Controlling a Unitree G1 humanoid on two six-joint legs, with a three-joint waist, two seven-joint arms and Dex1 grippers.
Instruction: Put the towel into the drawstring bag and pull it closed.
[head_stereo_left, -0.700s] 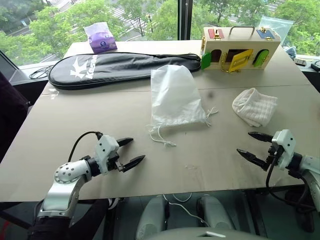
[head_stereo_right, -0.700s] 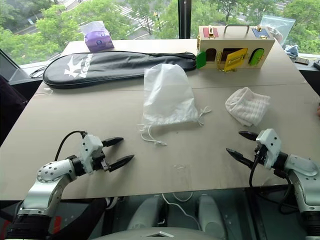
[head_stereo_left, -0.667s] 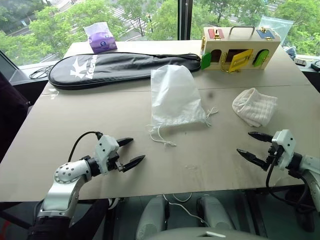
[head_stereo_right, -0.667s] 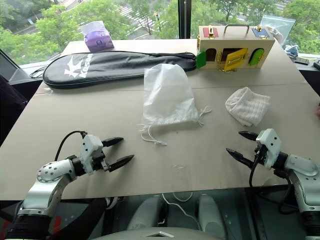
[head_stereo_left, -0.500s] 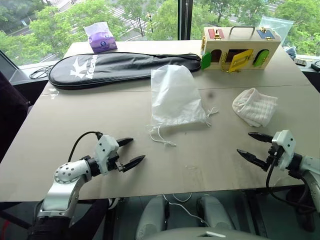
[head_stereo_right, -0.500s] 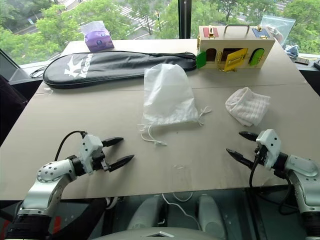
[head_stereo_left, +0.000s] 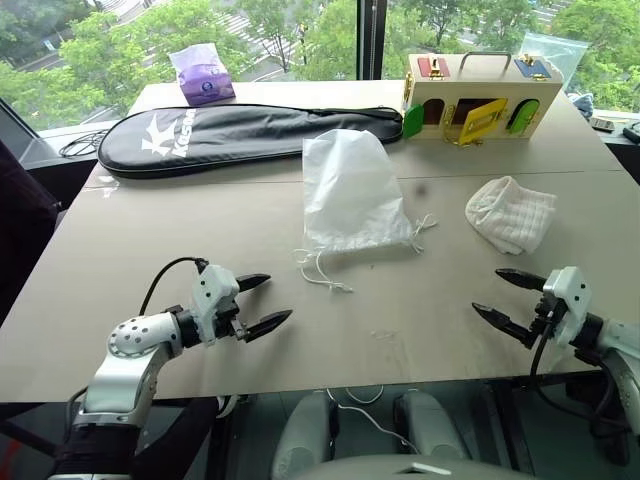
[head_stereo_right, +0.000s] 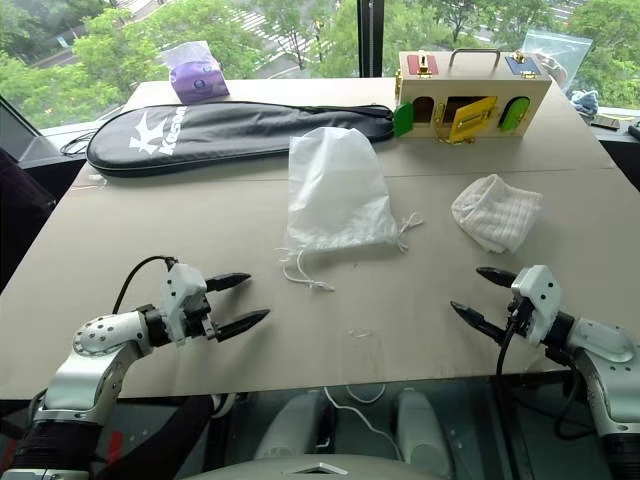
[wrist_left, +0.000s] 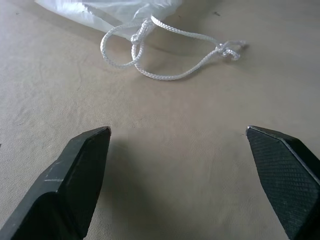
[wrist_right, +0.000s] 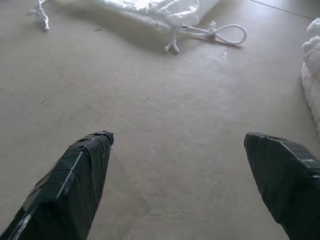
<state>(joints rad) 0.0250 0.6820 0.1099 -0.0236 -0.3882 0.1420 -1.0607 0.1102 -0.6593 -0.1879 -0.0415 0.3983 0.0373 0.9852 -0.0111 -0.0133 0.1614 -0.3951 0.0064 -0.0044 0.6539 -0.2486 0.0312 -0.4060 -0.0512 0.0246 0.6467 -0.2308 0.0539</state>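
Note:
My left gripper pinches the loose edge of the bag's opening (head_stereo_left: 335, 248) next, since the bag (head_stereo_left: 352, 195) lies flat and slack.
The translucent white drawstring bag (head_stereo_left: 352, 195) lies flat in the middle of the table, mouth toward me, thin cords (head_stereo_left: 322, 272) trailing from both corners. The crumpled white waffle towel (head_stereo_left: 511, 213) rests to its right. My left gripper (head_stereo_left: 262, 301) hovers open over the near left of the table, short of the bag's left cord (wrist_left: 165, 57). Over the near right my right gripper (head_stereo_left: 500, 296) is open too, below the towel, whose edge (wrist_right: 312, 75) and the bag's right cord (wrist_right: 215, 33) show in the right wrist view. Neither gripper holds anything.
A long black racket case (head_stereo_left: 240, 133) lies across the far left. A wooden box (head_stereo_left: 480, 92) with coloured doors stands at the far right, a purple tissue pack (head_stereo_left: 203, 75) at the far left. The table's front edge (head_stereo_left: 350, 382) runs just under both grippers.

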